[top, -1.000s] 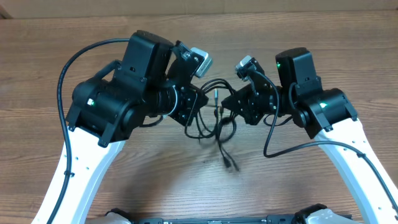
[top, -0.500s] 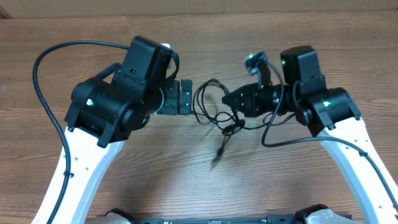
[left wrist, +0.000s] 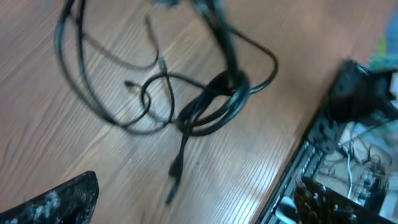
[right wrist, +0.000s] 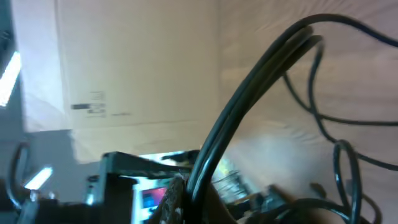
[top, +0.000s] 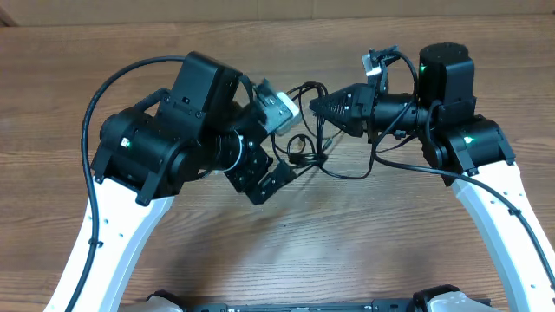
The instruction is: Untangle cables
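The cables need to be untangled, so my left gripper should next take hold of them by their knotted loops and leave the plug ends free for my right gripper.
The cables (top: 305, 149) are thin black cords in a loose tangle hanging above the wooden table between the two arms. My right gripper (top: 317, 106) is shut on a pair of strands, which run from its tip down into the tangle. In the right wrist view those cables (right wrist: 267, 68) are pinched between my right gripper's (right wrist: 198, 198) fingers. My left gripper (top: 264, 178) is open beside the tangle and holds nothing. The left wrist view shows the cables (left wrist: 208, 106) knotted in loops, with a plug (left wrist: 176, 165) trailing toward my left gripper (left wrist: 193, 211).
The table's front edge (left wrist: 292, 155) runs close on the right of the left wrist view, with robot base parts beyond it. Thick black arm cables (top: 95, 113) loop off each arm. A cardboard wall (right wrist: 124, 62) stands at the back.
My left gripper has gone from shut to open and swung around beside the tangle. My right gripper has moved up, dragging the cables with it.
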